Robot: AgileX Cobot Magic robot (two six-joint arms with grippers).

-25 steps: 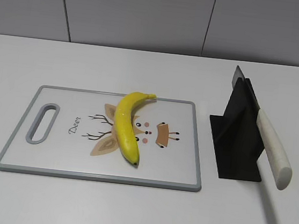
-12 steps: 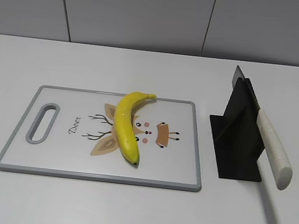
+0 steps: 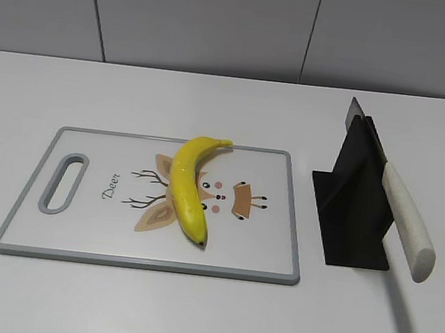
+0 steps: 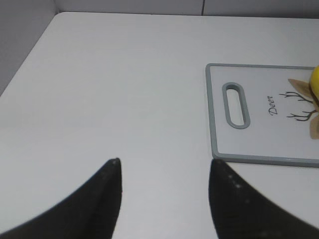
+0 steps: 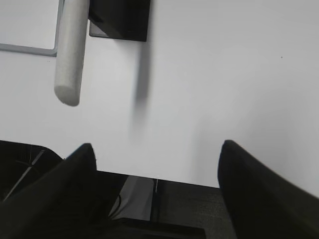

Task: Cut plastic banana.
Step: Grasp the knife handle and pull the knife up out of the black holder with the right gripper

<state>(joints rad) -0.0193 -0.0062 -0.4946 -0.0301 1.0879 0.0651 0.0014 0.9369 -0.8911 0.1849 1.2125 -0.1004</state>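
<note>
The knife's blade is in the black stand and its white handle (image 3: 407,221) (image 5: 70,50) sticks out free, so my right gripper should grab the knife by that handle next.
The plastic banana (image 3: 189,184) lies whole on the grey-rimmed cutting board (image 3: 25,208), its greenish stem toward the far edge; a sliver of it shows at the right edge of the left wrist view (image 4: 315,79). A knife with a white handle (image 3: 407,221) leans in a black stand (image 3: 353,205) to the right of the board; handle (image 5: 70,50) and stand (image 5: 122,20) also show in the right wrist view. My left gripper (image 4: 164,162) is open and empty over bare table left of the board (image 4: 259,159). My right gripper (image 5: 157,144) is open and empty at the table's front edge. Neither gripper shows in the exterior view.
The white table (image 3: 189,315) ends at a grey panelled wall (image 3: 223,22) behind. In the right wrist view the table's front edge drops to a dark floor (image 5: 164,209). The board has a handle slot (image 3: 61,183) at its left end.
</note>
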